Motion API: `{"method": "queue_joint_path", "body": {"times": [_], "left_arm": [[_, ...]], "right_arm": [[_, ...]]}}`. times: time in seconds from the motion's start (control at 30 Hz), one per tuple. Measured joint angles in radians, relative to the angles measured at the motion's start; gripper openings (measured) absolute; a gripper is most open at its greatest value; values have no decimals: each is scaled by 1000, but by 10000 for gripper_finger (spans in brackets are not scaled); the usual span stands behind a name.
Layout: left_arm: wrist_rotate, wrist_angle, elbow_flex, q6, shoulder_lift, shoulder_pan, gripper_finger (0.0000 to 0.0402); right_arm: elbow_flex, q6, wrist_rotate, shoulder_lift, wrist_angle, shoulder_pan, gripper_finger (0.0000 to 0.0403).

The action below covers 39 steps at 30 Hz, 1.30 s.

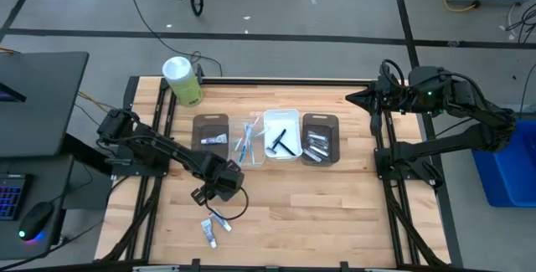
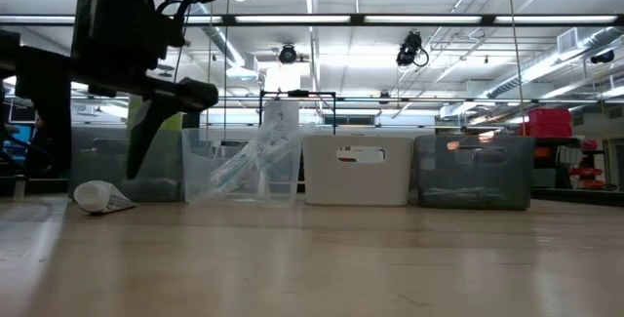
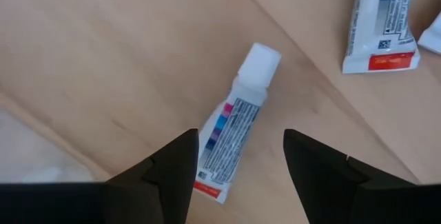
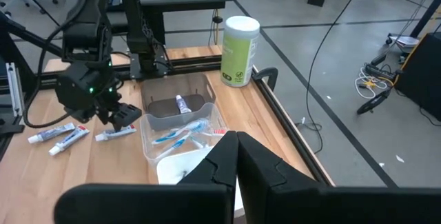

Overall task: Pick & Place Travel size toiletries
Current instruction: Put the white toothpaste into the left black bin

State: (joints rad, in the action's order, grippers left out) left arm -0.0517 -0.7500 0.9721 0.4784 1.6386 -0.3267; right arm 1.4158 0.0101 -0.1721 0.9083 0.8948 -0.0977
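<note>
The toothpaste tube needs to be gripped next by its printed body beside the white cap with my left gripper, so that it can be added to the dark tray [image 1: 210,134].
Three white mini toothpaste tubes lie flat on the wooden table near its front left. One tube [image 3: 231,131], with its white cap [image 3: 258,58], lies under my left gripper [image 3: 241,176]. That gripper is open and points down, a finger on either side of the tube's printed end, clear of it. A second tube [image 3: 382,24] lies beside it. In the high view my left gripper [image 1: 216,184] hovers just past two tubes [image 1: 213,224]. My right gripper [image 4: 236,148] is shut, raised at the table's far right [image 1: 356,98].
Four trays stand in a row mid-table: a dark tray [image 1: 211,130] with one tube, a clear tray [image 1: 249,145] with toothbrushes, a white tray [image 1: 282,134] with two black razors, and a dark tray [image 1: 320,138] with silvery tubes. A green-white canister [image 1: 182,79] stands at the far left corner.
</note>
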Motion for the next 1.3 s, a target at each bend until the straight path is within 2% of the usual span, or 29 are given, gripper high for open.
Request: {"method": "queue_joint_path", "body": {"times": [0.5, 0.73, 1.0, 1.13, 1.3], "left_arm": [[-15, 62, -13, 109, 1, 6, 220], [-18, 105, -13, 110, 83, 5, 219], [-17, 121, -11, 106, 96, 5, 219], [-16, 121, -11, 106, 96, 5, 203], [-15, 120, -11, 106, 96, 5, 163]], "right_arm": [[0, 0, -1, 0, 0, 0, 14], [0, 0, -2, 0, 0, 0, 14], [0, 0, -2, 0, 0, 0, 14], [0, 0, -2, 0, 0, 0, 14], [0, 0, -2, 0, 0, 0, 14]]}}
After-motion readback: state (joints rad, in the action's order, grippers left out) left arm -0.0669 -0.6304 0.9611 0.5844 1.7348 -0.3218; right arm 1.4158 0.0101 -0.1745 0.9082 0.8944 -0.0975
